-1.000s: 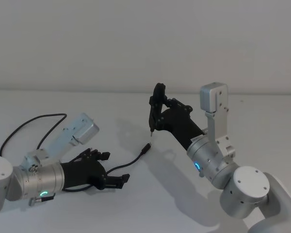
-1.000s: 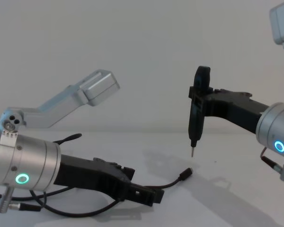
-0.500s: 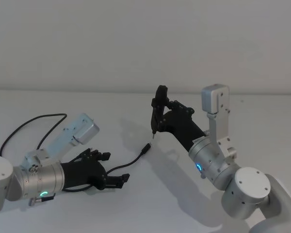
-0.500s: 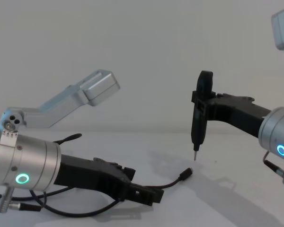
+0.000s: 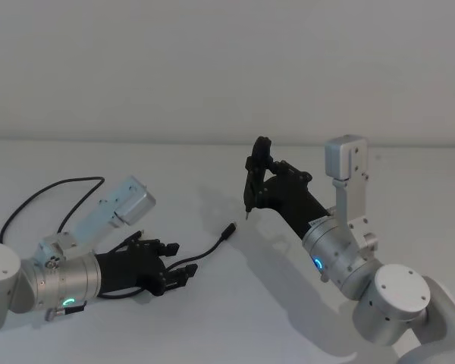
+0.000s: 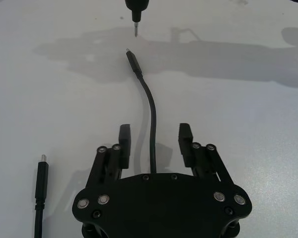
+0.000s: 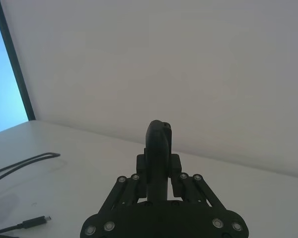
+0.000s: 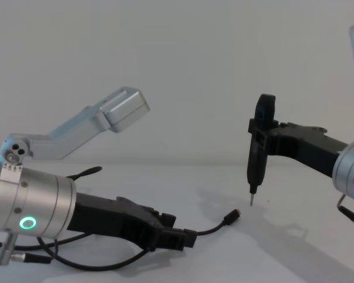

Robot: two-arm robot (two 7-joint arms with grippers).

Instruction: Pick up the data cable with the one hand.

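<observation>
I need to grab the cable (image 6: 151, 114) with my left gripper next. The tool's pointed tip hovers just past the free plug, so I should grab it by the cord behind that plug (image 6: 153, 136).
The data cable (image 5: 205, 254) is a thin black cord on the white table, one plug (image 5: 227, 230) lying free with its metal tip. My left gripper (image 5: 182, 259), the one with the green ring, is low over the table and open. The left wrist view shows the cable (image 6: 151, 114) running between its two fingers (image 6: 124, 141), touching neither. The cable's other plug (image 6: 41, 171) lies beside the gripper. My right gripper (image 5: 261, 171), blue ring, is shut on an upright black pointed tool (image 8: 256, 159), whose tip hovers just past the free plug (image 8: 231, 217).
The rest of the cable curves in a loop (image 5: 49, 191) on the table behind my left arm. A short wire with a silver connector (image 8: 12, 257) hangs at the left wrist. A plain wall stands behind the table (image 5: 409, 197).
My right gripper has carried the black tool to the right, away from the free plug. My left gripper's fingers have drawn closer together around the cable.
</observation>
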